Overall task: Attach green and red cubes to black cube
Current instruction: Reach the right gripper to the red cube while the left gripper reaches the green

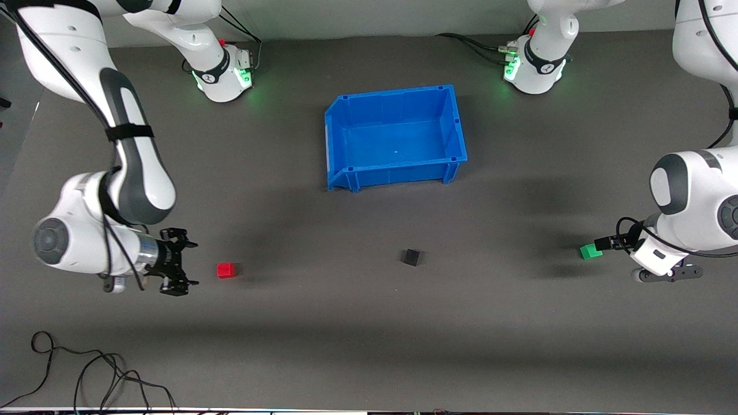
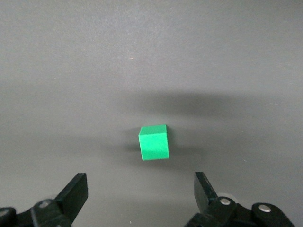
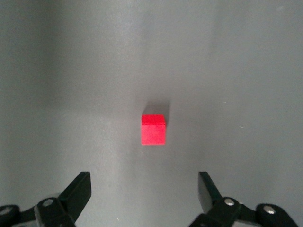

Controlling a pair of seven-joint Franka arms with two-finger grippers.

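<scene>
I will next take hold of the green cube's (image 1: 590, 251) sides with my left gripper, so that I can attach it to the black cube (image 1: 411, 257).
The black cube (image 1: 411, 257) sits on the dark table, nearer to the front camera than the blue bin. The red cube (image 1: 226, 270) lies toward the right arm's end. My right gripper (image 1: 189, 264) is open and empty, raised high beside it. In the right wrist view the red cube (image 3: 153, 129) lies just ahead of the open gripper (image 3: 144, 182). The green cube (image 1: 590, 251) lies toward the left arm's end. My left gripper (image 1: 605, 246) is open and empty well above it. In the left wrist view the green cube (image 2: 154, 142) lies just ahead of the open gripper (image 2: 140, 182).
An empty blue bin (image 1: 392, 95) stands mid-table between the two arm bases. Loose black cables (image 1: 86, 374) lie at the table's near edge toward the right arm's end.
</scene>
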